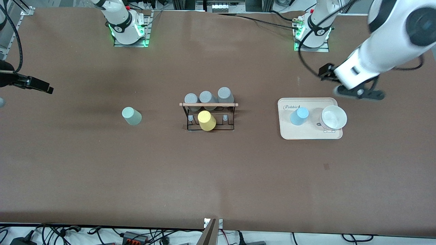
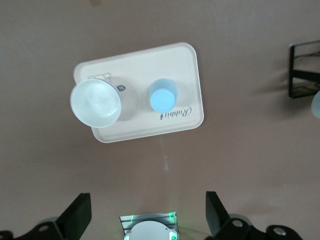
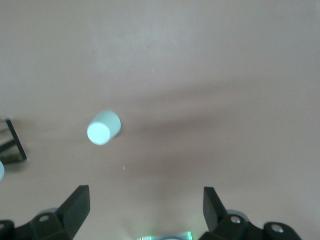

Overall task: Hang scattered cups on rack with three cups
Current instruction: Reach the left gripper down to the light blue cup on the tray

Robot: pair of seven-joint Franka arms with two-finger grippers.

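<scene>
My left gripper grabs the cup by its body point(image 1: 299, 117) next, to hang the light blue cup on the rack.
A pale mint-green cup point(image 1: 131, 115) point(image 3: 104, 127) sits on the bare table toward the right arm's end. A light blue cup point(image 1: 299, 115) point(image 2: 163, 96) stands on the beige tray point(image 1: 306, 134) toward the left arm's end. Between them at mid-table is the black wire rack point(image 1: 209, 126) point(image 2: 302, 75), with a wooden rod point(image 1: 208, 104) across its top. My left gripper point(image 2: 147, 207) point(image 1: 361, 92) hangs open and empty over the table beside the tray. My right gripper point(image 3: 145, 206) is open and empty, high over the table near the mint cup.
Three grey cups point(image 1: 206, 98) and a yellow cup point(image 1: 206, 120) sit on the rack. A white bowl point(image 1: 333, 118) point(image 2: 96, 102) shares the tray with the blue cup. Both arm bases stand along the table edge farthest from the front camera.
</scene>
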